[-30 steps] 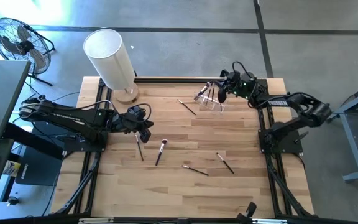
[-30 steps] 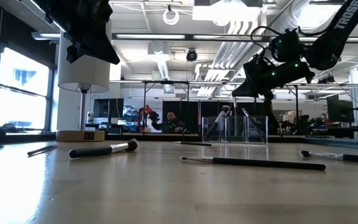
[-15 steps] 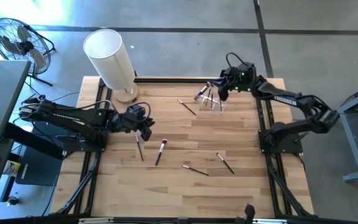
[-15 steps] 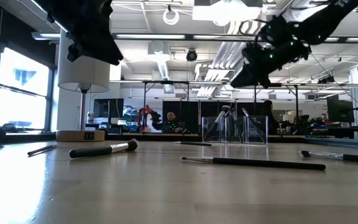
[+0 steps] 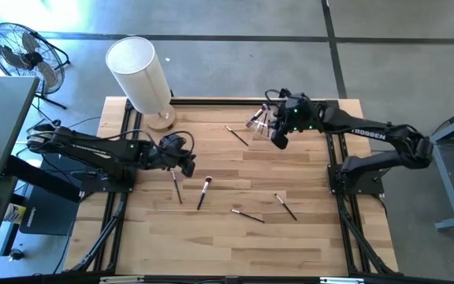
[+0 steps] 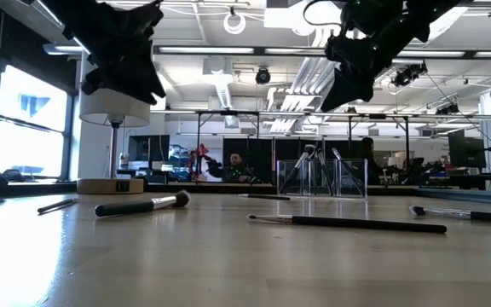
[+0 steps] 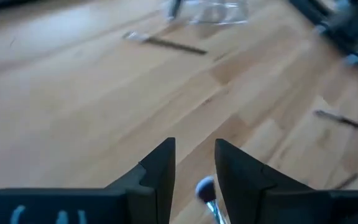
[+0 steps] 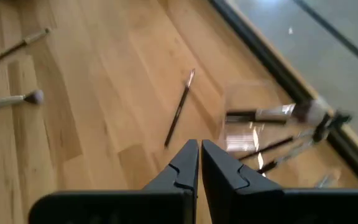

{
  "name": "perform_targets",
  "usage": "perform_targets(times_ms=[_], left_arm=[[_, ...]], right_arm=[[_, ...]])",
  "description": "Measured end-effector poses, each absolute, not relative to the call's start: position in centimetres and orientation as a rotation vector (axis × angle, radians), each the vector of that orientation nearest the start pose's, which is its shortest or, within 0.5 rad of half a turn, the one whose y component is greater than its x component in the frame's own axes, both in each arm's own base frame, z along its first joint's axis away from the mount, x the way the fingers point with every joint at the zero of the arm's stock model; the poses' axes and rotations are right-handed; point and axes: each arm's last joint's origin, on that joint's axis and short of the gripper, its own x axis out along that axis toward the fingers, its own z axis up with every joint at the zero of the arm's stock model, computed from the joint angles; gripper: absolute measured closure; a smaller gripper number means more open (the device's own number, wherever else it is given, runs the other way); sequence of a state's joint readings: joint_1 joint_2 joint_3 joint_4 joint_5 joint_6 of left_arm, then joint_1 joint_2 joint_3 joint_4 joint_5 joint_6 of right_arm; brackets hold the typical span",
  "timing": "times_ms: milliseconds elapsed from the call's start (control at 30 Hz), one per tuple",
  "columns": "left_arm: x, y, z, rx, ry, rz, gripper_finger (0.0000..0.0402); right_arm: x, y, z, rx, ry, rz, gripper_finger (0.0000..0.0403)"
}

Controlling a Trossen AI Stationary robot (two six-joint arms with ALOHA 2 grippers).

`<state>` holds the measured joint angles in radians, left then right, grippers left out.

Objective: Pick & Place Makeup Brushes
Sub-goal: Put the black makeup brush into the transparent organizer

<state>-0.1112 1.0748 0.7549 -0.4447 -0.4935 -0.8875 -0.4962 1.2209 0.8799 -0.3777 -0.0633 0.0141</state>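
The makeup brush (image 5: 178, 195) needs to go in the clear holder (image 5: 262, 122) with the others. My left gripper will grab it by its silver metal part, near the bristles, next.
Five makeup brushes lie flat on the wooden table: one (image 5: 176, 188) just near of my left gripper, one with a pale head (image 5: 204, 192), two nearer the front (image 5: 247, 214) (image 5: 285, 207), and one (image 5: 236, 136) by the holder. More brushes stand leaning in a clear holder (image 5: 262, 122) at the far right. My left gripper (image 7: 194, 149) hovers open above the table's left middle, nothing between its fingers; a brush head (image 7: 205, 190) shows on the table below. My right gripper (image 8: 199, 144) hangs shut and empty, raised just near of the holder (image 8: 260, 130).
A lamp with a white shade (image 5: 139, 72) and a wooden base (image 5: 161, 120) stands at the table's far left corner. A fan (image 5: 22, 51) is on the floor beyond the left edge. Bare wood lies between the two arms and along the front edge.
My right gripper has moved away from the clear holder, swinging toward the table's near side and turning. My left gripper has rolled a little in place. The brushes on the table have not moved.
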Motion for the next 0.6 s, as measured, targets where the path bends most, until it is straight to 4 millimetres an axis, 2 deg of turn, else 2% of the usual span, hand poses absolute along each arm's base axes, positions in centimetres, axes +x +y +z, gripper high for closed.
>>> perform_targets(times_ms=[167,267,600], left_arm=[[20.1,-0.5,22.8,-0.964,0.597,0.957,0.0291],[19.0,0.0,21.7,-1.142,0.71,1.135,0.0291],[20.1,2.0,18.7,-1.262,0.921,1.304,0.0291]], right_arm=[[22.6,-10.8,25.2,0.238,0.721,-0.393,0.0394],[22.7,-10.4,24.8,0.252,0.731,-0.386,0.0401],[22.7,-10.2,24.4,0.276,0.73,-0.392,0.0401]])
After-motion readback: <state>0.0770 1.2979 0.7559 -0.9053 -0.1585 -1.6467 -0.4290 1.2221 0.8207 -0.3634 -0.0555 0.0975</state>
